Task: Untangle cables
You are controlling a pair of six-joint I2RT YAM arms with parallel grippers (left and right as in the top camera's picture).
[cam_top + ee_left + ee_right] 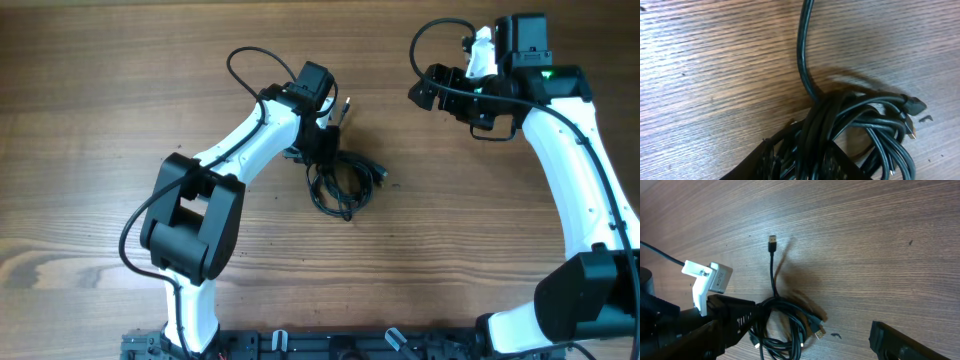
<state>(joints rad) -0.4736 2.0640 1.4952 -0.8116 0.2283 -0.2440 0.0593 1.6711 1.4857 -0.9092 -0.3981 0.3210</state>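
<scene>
The left gripper grabs the cable bundle next by its side opposite the protruding plug ends, leaving those free for my right gripper to untangle.
A bundle of black cables lies tangled on the wooden table, just right of centre. One strand runs up from it to a USB plug. My left gripper is down on the bundle's upper left part. In the left wrist view the left gripper has several strands packed between its fingers. My right gripper is raised at the far right, apart from the cables, open and empty. The right wrist view shows the bundle, the USB plug and the left gripper from afar.
The table is bare brown wood. A small dark mark lies just right of the bundle. Two more plug ends stick out at the bundle's right side. The arm bases stand at the front edge.
</scene>
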